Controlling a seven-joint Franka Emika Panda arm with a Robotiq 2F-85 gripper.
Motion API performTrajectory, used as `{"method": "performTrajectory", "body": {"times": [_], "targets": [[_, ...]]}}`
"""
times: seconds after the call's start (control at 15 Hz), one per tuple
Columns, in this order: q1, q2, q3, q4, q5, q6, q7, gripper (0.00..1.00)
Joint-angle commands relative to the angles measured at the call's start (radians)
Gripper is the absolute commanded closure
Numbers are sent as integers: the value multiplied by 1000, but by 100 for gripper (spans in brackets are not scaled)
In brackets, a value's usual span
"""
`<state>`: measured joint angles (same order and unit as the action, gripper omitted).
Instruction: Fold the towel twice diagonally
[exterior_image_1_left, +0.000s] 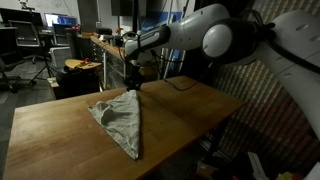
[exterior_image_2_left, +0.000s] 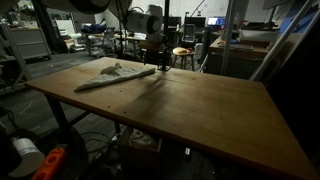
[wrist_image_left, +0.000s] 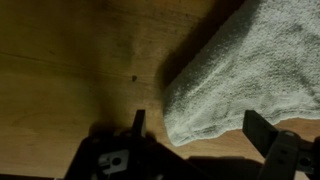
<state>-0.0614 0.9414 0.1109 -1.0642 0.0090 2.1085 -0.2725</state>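
Note:
My gripper's open fingers still hang above the towel's corner in the wrist view, so it lowers first, then closes on the towel's corner.
A grey towel (exterior_image_1_left: 120, 118) lies folded into a long triangle on the wooden table (exterior_image_1_left: 60, 120). It also shows in an exterior view (exterior_image_2_left: 112, 76) and in the wrist view (wrist_image_left: 250, 70). My gripper (exterior_image_1_left: 134, 88) hangs just above the towel's far corner; it shows in an exterior view (exterior_image_2_left: 160, 66) too. In the wrist view the gripper (wrist_image_left: 200, 135) is open, its two fingers set either side of the towel's rounded folded corner, holding nothing.
The table's near edge (exterior_image_2_left: 150, 125) runs across an exterior view. Desks, chairs and equipment (exterior_image_1_left: 85, 55) stand behind the table. A dark cable (exterior_image_1_left: 180, 84) hangs from the arm above the table.

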Motion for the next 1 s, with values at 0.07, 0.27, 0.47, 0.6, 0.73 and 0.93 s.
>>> {"method": "performTrajectory", "body": {"times": [0.07,0.27,0.47,0.6,0.73,0.93], "targets": [[2,31,-6,9,23,48,16,0],[1,50,-8,26,19,47,16,0],[-1,49,-7,32,19,40,12,0],[-3,48,-5,41,21,33,8,5],[-5,48,-2,51,24,26,5,30],[-8,51,-3,64,25,21,4,55]]}}
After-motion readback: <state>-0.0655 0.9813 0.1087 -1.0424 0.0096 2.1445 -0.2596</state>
